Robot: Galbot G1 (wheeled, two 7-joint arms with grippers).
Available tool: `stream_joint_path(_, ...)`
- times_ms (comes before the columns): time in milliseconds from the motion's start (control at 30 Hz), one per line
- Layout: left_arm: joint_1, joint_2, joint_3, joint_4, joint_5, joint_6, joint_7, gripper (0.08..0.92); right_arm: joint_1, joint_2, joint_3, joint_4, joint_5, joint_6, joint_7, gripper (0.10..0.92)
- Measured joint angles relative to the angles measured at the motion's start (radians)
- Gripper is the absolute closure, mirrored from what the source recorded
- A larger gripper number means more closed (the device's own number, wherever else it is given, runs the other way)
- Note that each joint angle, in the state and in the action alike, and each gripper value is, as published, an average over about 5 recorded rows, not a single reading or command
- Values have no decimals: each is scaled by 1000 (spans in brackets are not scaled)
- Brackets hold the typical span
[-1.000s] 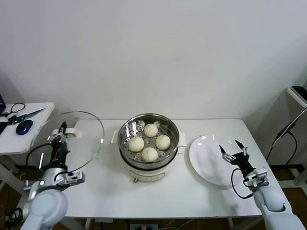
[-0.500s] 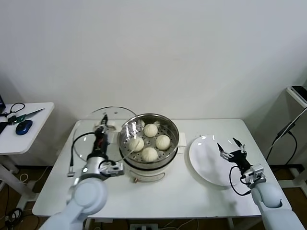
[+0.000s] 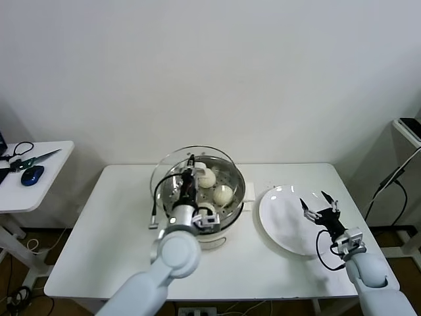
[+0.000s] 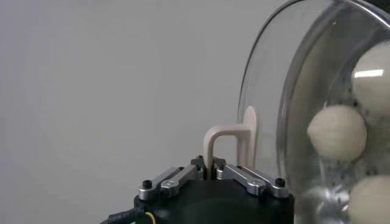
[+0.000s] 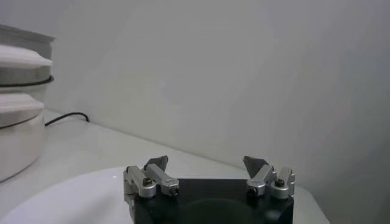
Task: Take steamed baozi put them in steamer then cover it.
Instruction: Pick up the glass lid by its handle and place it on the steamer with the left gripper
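Observation:
My left gripper keeps holding the glass cover for now, since it hangs off-centre above the steamer with the cover's edge past the steamer's rim. I should move the cover about 5 cm to the right, over the steamer's centre, and lower it about 4 cm first, then let go.
The steamer (image 3: 237,176) stands mid-table with the steamed baozi inside; two (image 3: 206,178) (image 3: 223,194) show plainly, the others are partly hidden by my left arm. My left gripper (image 3: 189,174) is shut on the cream handle (image 4: 211,145) of the cover (image 3: 168,174), which it holds tilted above the steamer. In the left wrist view the baozi (image 4: 337,133) show through the cover's glass (image 4: 277,103). My right gripper (image 3: 320,205) is open and empty above the white plate (image 3: 283,220); it also shows in the right wrist view (image 5: 207,167).
A small side table at the left holds scissors (image 3: 29,158) and a blue mouse (image 3: 33,174). A shelf (image 3: 408,128) with a hanging cable stands at the right. The steamer's side (image 5: 18,122) is left of the plate (image 5: 73,198) in the right wrist view.
My left gripper has carried the cover rightward from the table's left side to above the steamer. The right gripper has stayed over the plate.

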Motion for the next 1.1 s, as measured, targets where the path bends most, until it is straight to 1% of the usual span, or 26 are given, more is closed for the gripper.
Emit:
stream_joint_path(167,-18,-55,15,70,18,0,3,850,-3,0,11,-5,-3,3,-5,203)
stream_joint_path(400,-23,-93,17,132,34,0,4,850,-2,2,17,-10,-7,6,-10,203)
stream_joint_path(833,-28,-121,14,186,56,-1,1,850,-3,7,26,-14,-15,10,-18,203)
stream_joint_path(1100,-33,-129,24,207,59,0,-19,850,-4,10,34,-15,-17,12,-23,203)
